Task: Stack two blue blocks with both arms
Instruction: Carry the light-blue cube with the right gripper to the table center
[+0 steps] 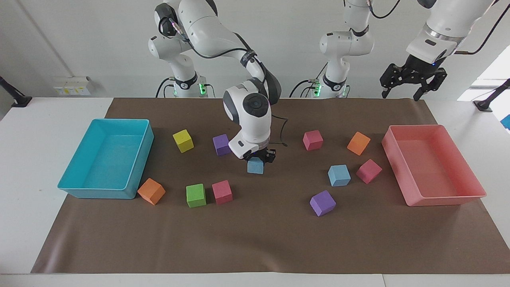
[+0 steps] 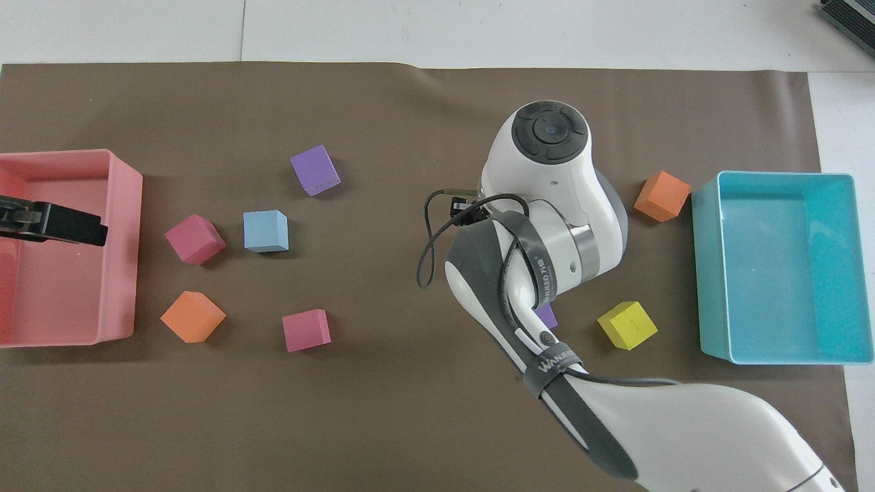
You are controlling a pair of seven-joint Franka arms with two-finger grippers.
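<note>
The blue block in my right gripper hangs above the brown mat. So I will keep holding it, and I should move it about 6 cm across, toward the pink bin, and lower it about 5 cm before I let go.
My right gripper (image 1: 259,158) is shut on one blue block (image 1: 255,167) and holds it just above the mat's middle, between a purple cube (image 1: 221,144) and a pink cube (image 1: 312,140). From overhead, the right arm (image 2: 547,205) hides this block. The other blue block (image 1: 339,175) (image 2: 266,231) rests on the mat toward the left arm's end, beside a pink cube (image 1: 369,171). High over the middle of the pink tray (image 1: 426,163), my left gripper (image 1: 412,81) (image 2: 51,222) waits open and empty.
A turquoise tray (image 1: 107,159) stands at the right arm's end. Loose cubes lie on the brown mat: one yellow (image 1: 183,140), one green (image 1: 196,195), one blue, three pink (image 1: 222,191), two (image 1: 151,191) orange (image 1: 358,143) and two purple (image 1: 322,203).
</note>
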